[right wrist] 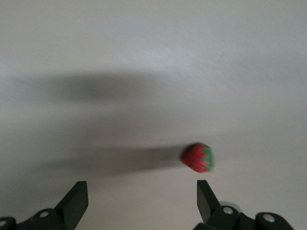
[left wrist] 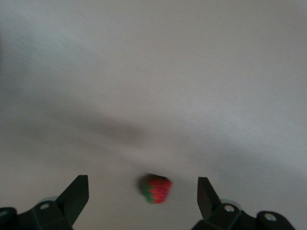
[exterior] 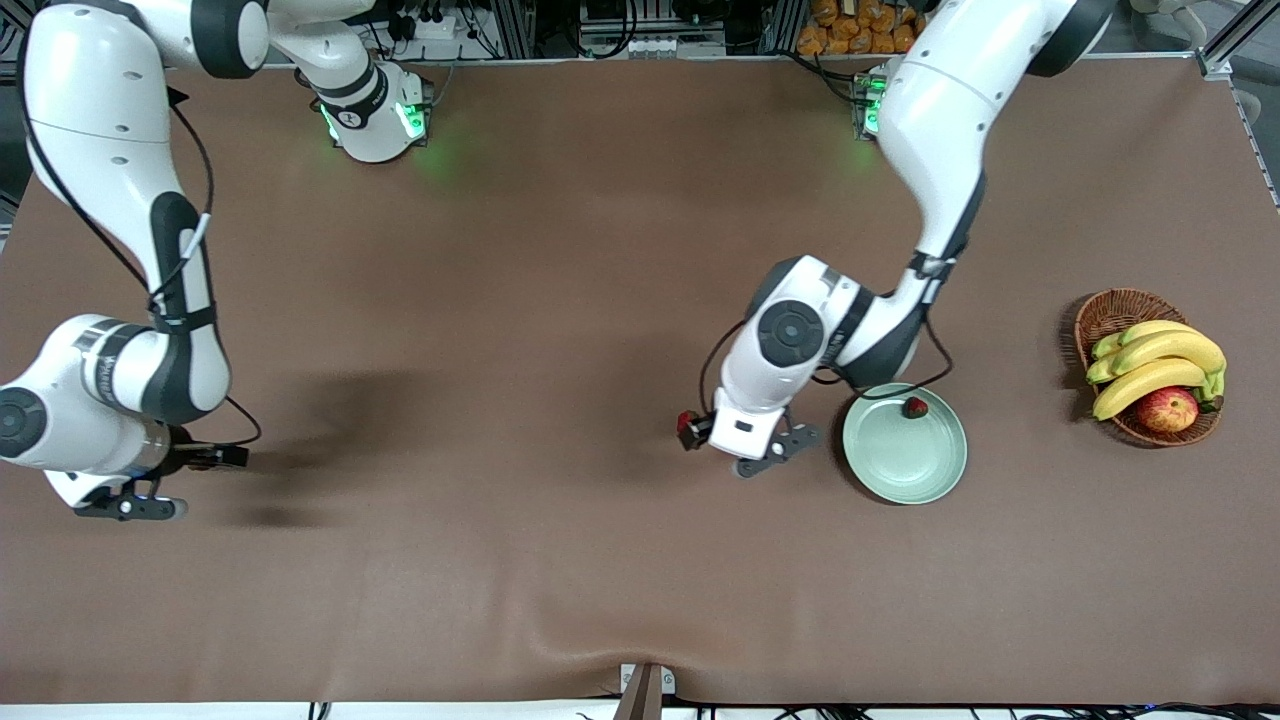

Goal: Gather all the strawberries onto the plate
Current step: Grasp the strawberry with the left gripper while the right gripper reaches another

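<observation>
I need to grab the second strawberry next with my left gripper, by its plump red body (left wrist: 159, 189), so that I can collect the strawberry into the plate.
The pale green plate (exterior: 905, 465) lies toward the left arm's end of the table, and one strawberry (exterior: 915, 407) rests in it by the rim. My left gripper (exterior: 775, 452) hangs open beside the plate. A second strawberry (left wrist: 156, 188) lies on the brown table between its spread fingers, and it peeks out beside the wrist as a red berry (exterior: 687, 422). My right gripper (exterior: 130, 507) is open at the right arm's end of the table. A third strawberry (right wrist: 197, 157) lies on the table just ahead of one of the right gripper's (right wrist: 143, 191) fingers. The right arm hides this berry in the front view.
A wicker basket (exterior: 1110, 312) holding bananas (exterior: 1150, 372) and an apple (exterior: 1167, 409) stands at the left arm's end, past the plate. The brown table cloth (exterior: 520, 400) spreads between the two arms.
</observation>
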